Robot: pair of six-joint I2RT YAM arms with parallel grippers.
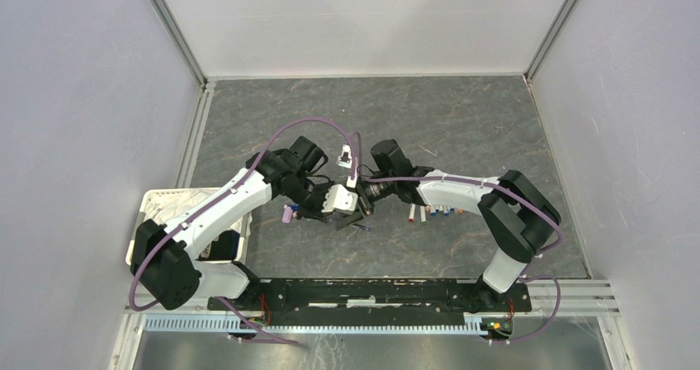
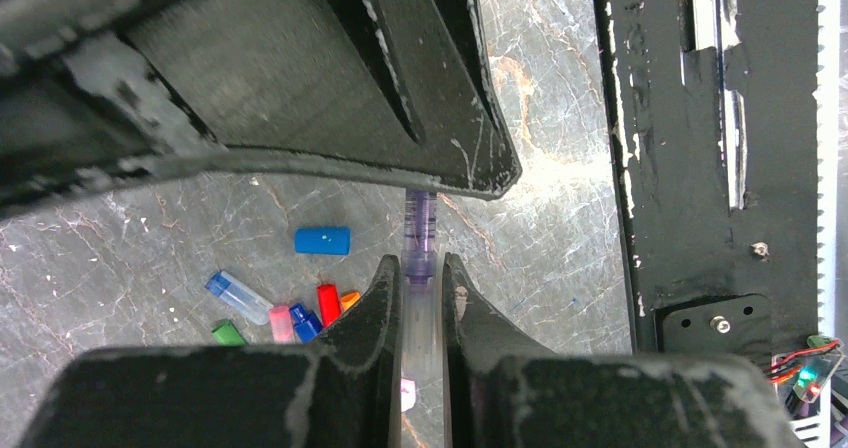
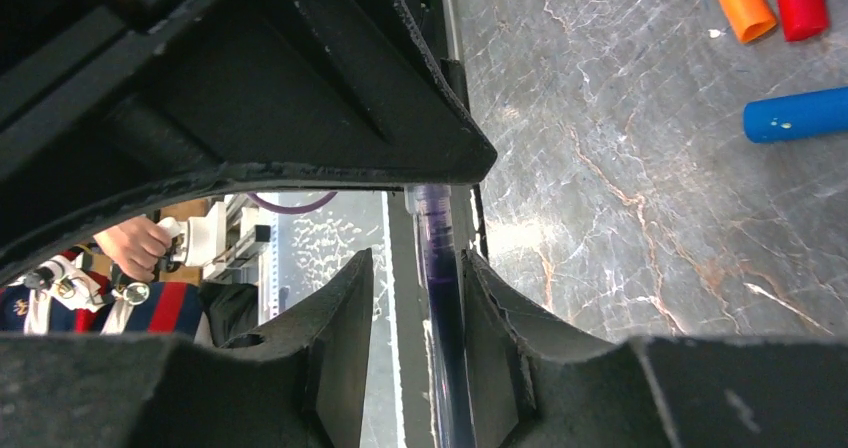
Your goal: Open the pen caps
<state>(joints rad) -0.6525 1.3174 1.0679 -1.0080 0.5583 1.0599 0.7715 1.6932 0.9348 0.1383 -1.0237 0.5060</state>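
Observation:
The pen's dark barrel lies between the fingers of my right gripper, so I need to close that gripper. Closing now would hold the dark barrel.
My two grippers meet tip to tip over the middle of the table. The left gripper [image 1: 345, 213] [image 2: 421, 268] is shut on a pen [image 2: 421, 230], holding its clear cap, and the pen's dark barrel sticks out toward the right gripper. The right gripper [image 1: 361, 198] [image 3: 415, 258] is open. That dark barrel [image 3: 440, 268] lies against one of its fingers [image 3: 490, 298], and a gap separates it from the other. A loose blue pen cap [image 2: 322, 240] [image 3: 796, 115] lies on the table. Orange [image 3: 744, 4] and red [image 3: 800, 0] caps lie near it.
A row of white-barrelled pens [image 1: 433, 211] with coloured ends lies under the right forearm. A cluster of loose coloured caps shows in the left wrist view. A lilac piece [image 1: 287, 214] lies left of the grippers. A white tray [image 1: 165, 201] sits at the left edge.

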